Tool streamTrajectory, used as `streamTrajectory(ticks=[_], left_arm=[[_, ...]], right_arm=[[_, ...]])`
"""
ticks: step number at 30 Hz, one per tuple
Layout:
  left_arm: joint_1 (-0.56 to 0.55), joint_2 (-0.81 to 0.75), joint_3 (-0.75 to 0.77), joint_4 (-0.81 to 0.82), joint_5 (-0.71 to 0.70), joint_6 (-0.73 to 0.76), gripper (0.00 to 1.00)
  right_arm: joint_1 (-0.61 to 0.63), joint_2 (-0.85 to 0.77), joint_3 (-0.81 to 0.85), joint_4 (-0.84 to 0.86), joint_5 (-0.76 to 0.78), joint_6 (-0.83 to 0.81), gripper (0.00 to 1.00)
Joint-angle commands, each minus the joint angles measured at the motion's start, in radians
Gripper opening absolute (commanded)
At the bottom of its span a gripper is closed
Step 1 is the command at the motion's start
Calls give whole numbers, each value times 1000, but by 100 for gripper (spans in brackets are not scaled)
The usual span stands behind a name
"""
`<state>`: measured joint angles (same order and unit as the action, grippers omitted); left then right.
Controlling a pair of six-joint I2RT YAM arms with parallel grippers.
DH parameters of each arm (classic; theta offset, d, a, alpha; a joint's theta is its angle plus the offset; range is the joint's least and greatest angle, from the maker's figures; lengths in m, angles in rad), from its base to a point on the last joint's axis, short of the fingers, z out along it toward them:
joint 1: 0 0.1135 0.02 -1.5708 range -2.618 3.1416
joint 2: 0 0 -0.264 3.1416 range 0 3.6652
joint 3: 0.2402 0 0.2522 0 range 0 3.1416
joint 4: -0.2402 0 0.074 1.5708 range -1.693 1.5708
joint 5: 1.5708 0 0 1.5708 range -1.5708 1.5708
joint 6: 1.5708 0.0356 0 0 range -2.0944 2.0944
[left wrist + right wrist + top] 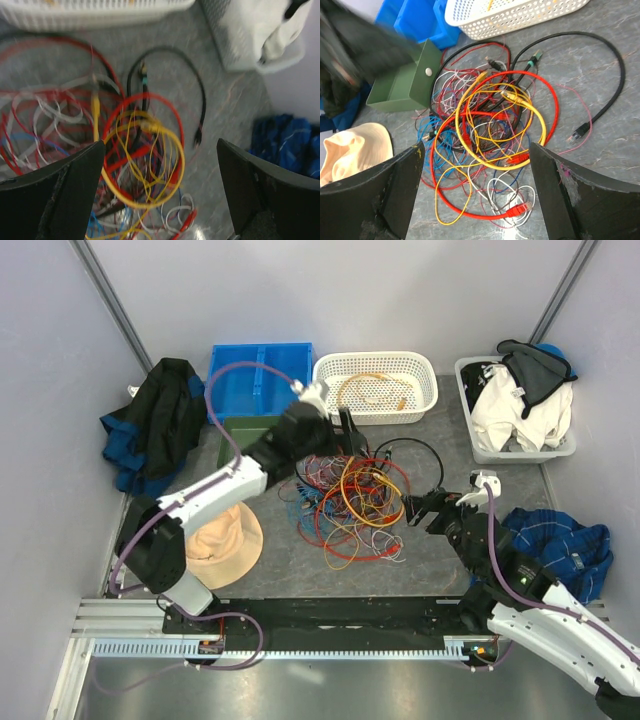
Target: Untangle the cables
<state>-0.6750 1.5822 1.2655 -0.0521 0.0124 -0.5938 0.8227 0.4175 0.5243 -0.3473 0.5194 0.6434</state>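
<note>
The robot should use its left gripper to grip the yellow cable by the curved side of its loop (179,150), so that the cable's ends stay free to slide out of the tangle.
The cables (350,505) lie in one tangle at the table's middle: yellow, red, blue, white and black wires looped over each other. A black cable (412,452) arcs loose at the tangle's far right edge. My left gripper (348,435) hovers over the tangle's far side, open and empty; its wrist view shows the yellow and red loops (142,155) between the spread fingers (75,185). My right gripper (415,508) is open and empty just right of the tangle, facing it. In its wrist view the tangle (490,135) lies between the fingers (395,190).
A white basket (430,390) holding an orange cable stands at the back, with a blue bin (270,350) to its left. A green box (400,85) sits by the tangle's far left and a tan hat (225,535) at near left. There is a dark jacket (155,420) at left, a grey bin of clothes (470,435) at back right and a blue cloth (560,540) at right.
</note>
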Motion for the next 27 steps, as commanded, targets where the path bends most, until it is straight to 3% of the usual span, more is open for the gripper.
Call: streamTrajectory(ticks=[1,5,13,18,21,27], left_arm=[[-125,-54,-153,20,-161,-127,100],[-251,-36,-183,49,-221,-127,100],[-264,35,-256,6,-275,-266,98],[-262,18,-350,95,-269,-327,96],[-258,62,-342,136,-249,-325,91],[-222,154,-313,176,-200,-339,70]], right_arm=[[1,6,-14,39,-48,24,92],[1,-32,-26,7,-52,58,91],[1,-141,-26,-94,-35,107,90],[1,-161,-38,-122,-33,122,90],[1,-158,-38,-124,-38,127,90],[1,-178,-14,-168,-25,121,90]])
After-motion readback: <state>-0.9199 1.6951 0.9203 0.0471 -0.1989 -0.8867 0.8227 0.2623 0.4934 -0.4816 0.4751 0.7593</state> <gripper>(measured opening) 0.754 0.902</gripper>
